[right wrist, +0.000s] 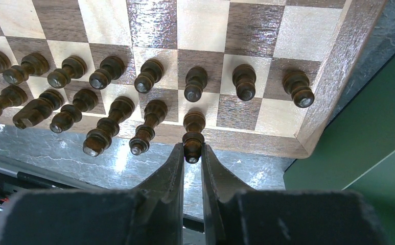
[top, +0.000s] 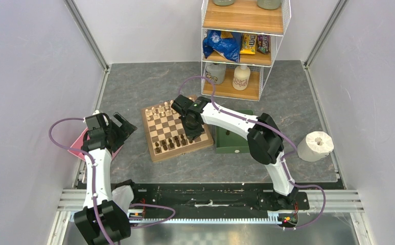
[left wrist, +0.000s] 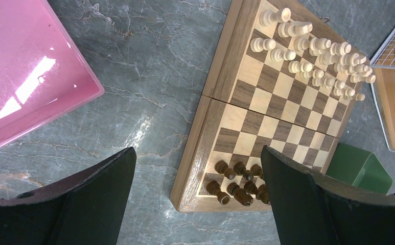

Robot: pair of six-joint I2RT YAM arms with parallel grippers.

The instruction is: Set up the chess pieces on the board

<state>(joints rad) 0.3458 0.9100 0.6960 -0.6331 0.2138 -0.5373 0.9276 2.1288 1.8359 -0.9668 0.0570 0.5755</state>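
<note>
The dark piece's round base sits in the light near-row square and the piece would remain standing there, so it is now time for my right gripper to release it.
The board [top: 177, 153] lies mid-table, its light border also in the left wrist view [left wrist: 221, 76] and the right wrist view [right wrist: 333, 76]. Several dark-brown chess pieces [top: 170, 143] stand in two rows along its near edge [right wrist: 149, 76]. My right gripper [right wrist: 192, 153] is shut on one dark piece [right wrist: 193, 139], upright in the near row; from above, this gripper [top: 191, 132] sits over the board's near right part. My left gripper [top: 126, 127] hangs open left of the board, nothing between its fingers [left wrist: 198, 153]. A few dark pieces [left wrist: 236, 186] show by its right finger.
Pale cream chessmen [top: 159, 111] crowd the board's far side [left wrist: 312, 51]. A dark-green tray [top: 233, 135] lies right of the board, a pink tray [top: 80, 143] at the far left. A wire shelf [top: 244, 46] stands behind, and a paper roll [top: 315, 146] at the right.
</note>
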